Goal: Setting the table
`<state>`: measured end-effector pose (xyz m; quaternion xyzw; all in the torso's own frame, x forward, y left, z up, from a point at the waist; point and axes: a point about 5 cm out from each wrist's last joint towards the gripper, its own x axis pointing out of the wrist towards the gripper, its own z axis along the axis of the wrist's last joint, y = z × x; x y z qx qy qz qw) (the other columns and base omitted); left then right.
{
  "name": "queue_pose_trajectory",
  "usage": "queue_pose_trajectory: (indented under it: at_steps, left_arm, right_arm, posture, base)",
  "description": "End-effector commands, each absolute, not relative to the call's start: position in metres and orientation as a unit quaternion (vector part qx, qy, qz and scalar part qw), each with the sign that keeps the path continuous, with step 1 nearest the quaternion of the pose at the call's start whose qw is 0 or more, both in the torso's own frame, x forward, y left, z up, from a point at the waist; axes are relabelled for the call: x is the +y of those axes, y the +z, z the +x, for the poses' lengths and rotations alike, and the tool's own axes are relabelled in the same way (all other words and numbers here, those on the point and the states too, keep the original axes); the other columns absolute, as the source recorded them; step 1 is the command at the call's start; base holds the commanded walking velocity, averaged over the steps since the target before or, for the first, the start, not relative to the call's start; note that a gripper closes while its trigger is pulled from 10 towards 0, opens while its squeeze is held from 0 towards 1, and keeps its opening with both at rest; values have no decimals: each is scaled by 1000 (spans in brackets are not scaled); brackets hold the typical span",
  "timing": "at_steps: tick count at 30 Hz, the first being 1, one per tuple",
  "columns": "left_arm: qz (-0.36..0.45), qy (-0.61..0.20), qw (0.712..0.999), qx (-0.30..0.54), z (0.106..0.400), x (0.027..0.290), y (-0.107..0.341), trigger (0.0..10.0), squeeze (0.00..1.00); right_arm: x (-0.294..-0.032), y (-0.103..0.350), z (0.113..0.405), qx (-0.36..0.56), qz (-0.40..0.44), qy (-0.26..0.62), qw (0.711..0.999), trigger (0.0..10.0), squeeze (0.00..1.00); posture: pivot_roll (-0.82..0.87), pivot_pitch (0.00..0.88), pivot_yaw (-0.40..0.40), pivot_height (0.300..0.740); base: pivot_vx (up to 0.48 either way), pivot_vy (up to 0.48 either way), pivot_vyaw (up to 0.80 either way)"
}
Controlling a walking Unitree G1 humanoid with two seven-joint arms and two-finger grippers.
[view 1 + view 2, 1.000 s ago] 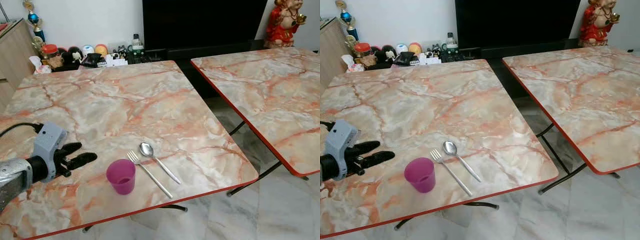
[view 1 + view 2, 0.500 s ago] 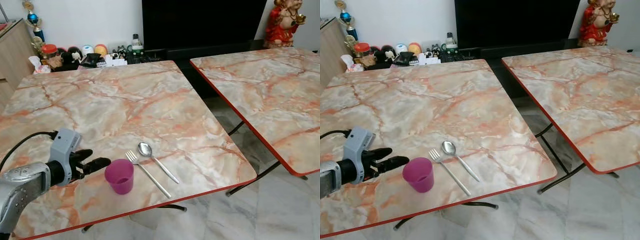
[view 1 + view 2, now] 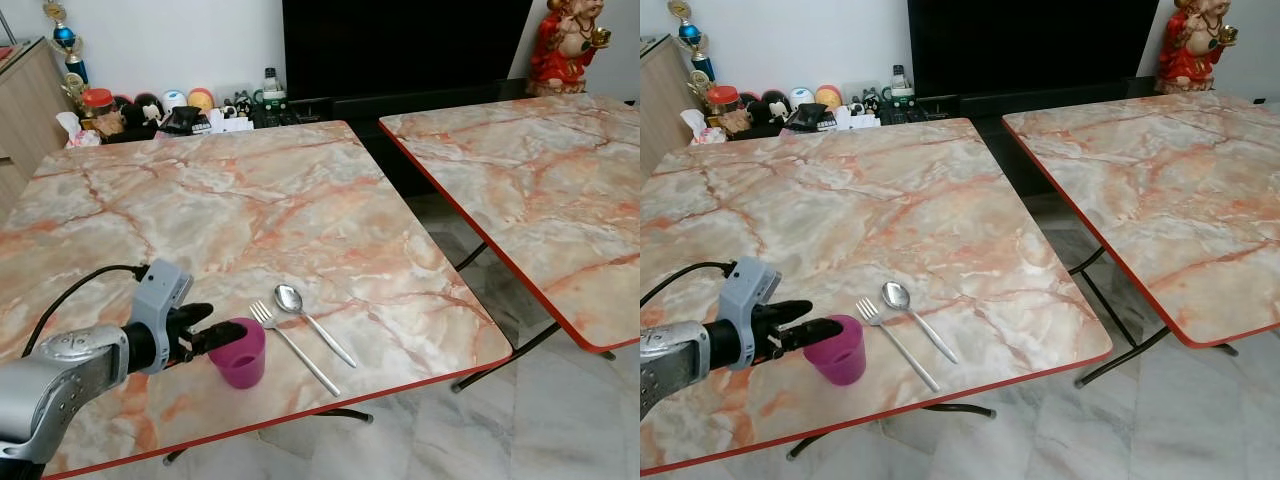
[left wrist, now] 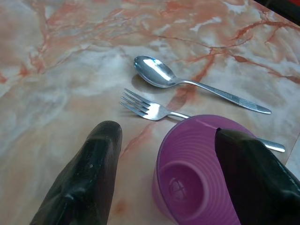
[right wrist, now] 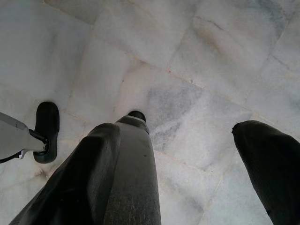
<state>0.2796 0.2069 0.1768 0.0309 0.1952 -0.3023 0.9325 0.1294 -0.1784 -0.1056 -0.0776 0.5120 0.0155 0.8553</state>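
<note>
The purple plastic cup's base (image 3: 242,384) should stay free to stand when setting the table, so my left gripper needs to reach the cup and grip its rim (image 3: 248,320).
A purple plastic cup (image 3: 242,355) stands upright near the front edge of the marble table (image 3: 220,200). Just right of it lie a fork (image 3: 292,345) and a spoon (image 3: 312,322), side by side. My left gripper (image 3: 215,325) has come in from the left and is open, with its fingers at the cup's rim. In the left wrist view one black finger is over the cup's mouth and the other is outside the cup (image 4: 197,173). My right gripper (image 5: 176,131) hangs open over the pale marble floor.
A second marble table (image 3: 530,170) stands to the right, with a gap of floor between the two. A dark TV (image 3: 400,45), a red statue (image 3: 565,45) and small clutter (image 3: 170,108) line the back wall. A wooden cabinet (image 3: 25,100) is at the far left.
My left gripper has moved right along the table's front, from well clear of the cup to having its open fingers at the cup. The cutlery and cup have stayed put.
</note>
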Motion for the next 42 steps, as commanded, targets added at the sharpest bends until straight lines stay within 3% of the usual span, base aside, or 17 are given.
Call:
queue_pose_trajectory:
  at_steps: [1, 23, 24, 25, 26, 29, 34, 36, 37, 38, 42]
  left_arm:
    - [49, -307, 930, 193, 281, 204, 178, 10000, 0]
    - [80, -288, 931, 207, 284, 208, 170, 10000, 0]
    - [82, -288, 931, 208, 284, 208, 170, 9608, 0]
    - [83, -285, 932, 208, 284, 209, 169, 2196, 0]
    - [83, -283, 932, 209, 284, 209, 169, 1333, 0]
    - [83, -282, 933, 209, 285, 209, 169, 980, 0]
    - [86, -283, 932, 209, 285, 209, 169, 1647, 0]
    - [86, -283, 932, 209, 285, 209, 169, 1294, 0]
    - [87, -284, 932, 209, 285, 209, 168, 314, 0]
    - [87, -285, 932, 208, 285, 209, 168, 0, 0]
    - [86, -287, 931, 207, 285, 208, 168, 0, 0]
  right_arm:
    - [-177, -113, 106, 552, -85, 25, 829, 10000, 0]
    - [-175, -114, 106, 551, -87, 32, 830, 10000, 0]
    - [-175, -114, 106, 551, -87, 32, 830, 10000, 0]
    - [-175, -114, 106, 551, -87, 32, 829, 10000, 0]
    - [-174, -114, 106, 551, -87, 32, 829, 10000, 0]
    - [-174, -114, 106, 551, -87, 32, 829, 10000, 0]
    - [-174, -114, 106, 552, -88, 33, 829, 10000, 0]
    - [-174, -114, 106, 552, -88, 34, 828, 10000, 0]
    - [-175, -114, 106, 552, -88, 34, 828, 10000, 0]
    - [-175, -114, 105, 552, -88, 34, 828, 10000, 0]
    - [-175, -114, 105, 553, -89, 34, 828, 10000, 0]
  posture:
    - [49, 81, 30, 740]
    - [46, 81, 30, 740]
    - [46, 81, 30, 740]
    - [46, 82, 32, 740]
    - [46, 82, 32, 740]
    - [46, 81, 31, 740]
    - [48, 82, 31, 740]
    - [47, 81, 31, 740]
    - [47, 81, 30, 740]
    - [47, 81, 29, 740]
    - [47, 80, 29, 740]
  base:
    - [0, 0, 0]
    - [0, 0, 0]
    - [0, 0, 0]
    - [0, 0, 0]
    - [0, 0, 0]
    - [0, 0, 0]
    - [0, 0, 0]
    - [0, 0, 0]
    - [0, 0, 0]
    - [0, 0, 0]
    - [0, 0, 0]
